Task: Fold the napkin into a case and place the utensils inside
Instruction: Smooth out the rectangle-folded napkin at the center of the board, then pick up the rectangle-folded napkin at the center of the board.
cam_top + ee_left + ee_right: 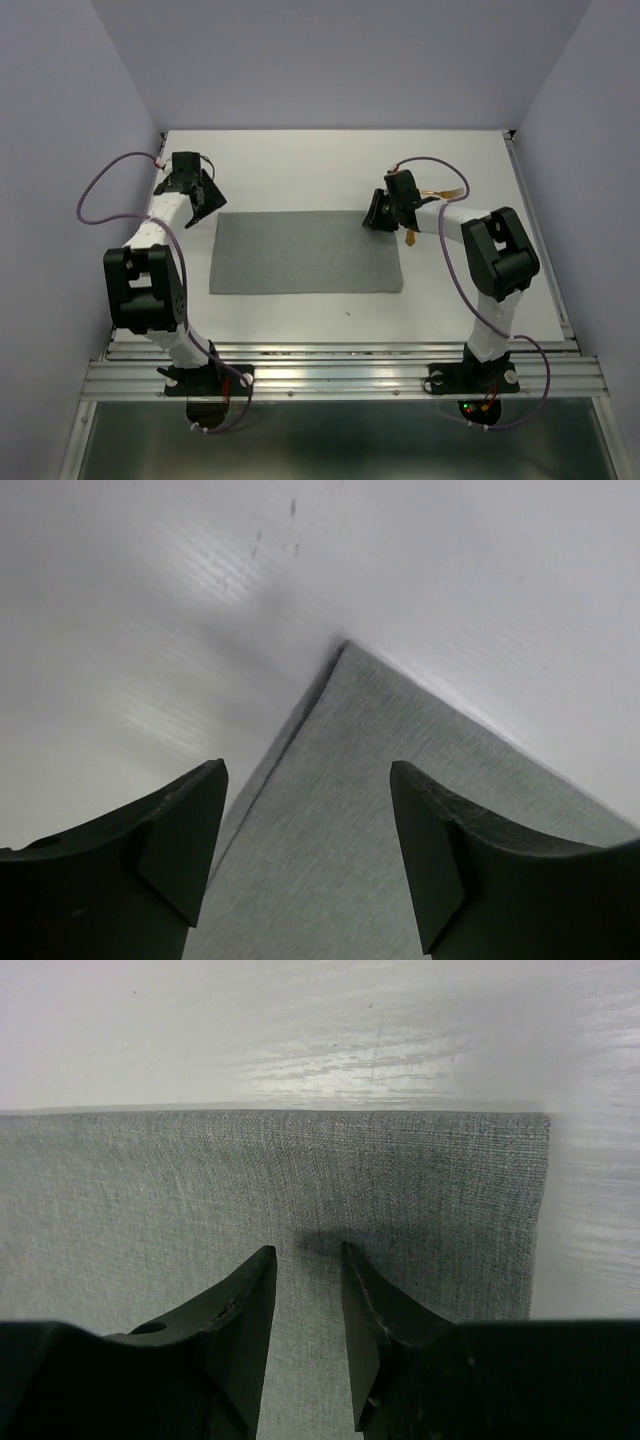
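Note:
I will next pick up both napkin layers together by the napkin's short layered edge with my left gripper, to fold it across into a case.
The grey napkin (305,252) lies flat on the white table as a wide oblong; its left edge shows two layers in the left wrist view (390,730). My left gripper (205,197) is open and empty, and hovers over the cloth's far left corner (305,770). My right gripper (376,214) is over the far right corner, its jaws a narrow gap apart and empty, with the tips close to the cloth (307,1248). The two golden utensils lie under and behind the right arm: one (442,193) is far right, the other (410,237) is by the cloth's right edge.
The cell's pale walls stand close on the left, right and back. The white table (330,165) runs beyond the cloth on all sides. A metal rail (340,375) crosses the near edge by the arm bases.

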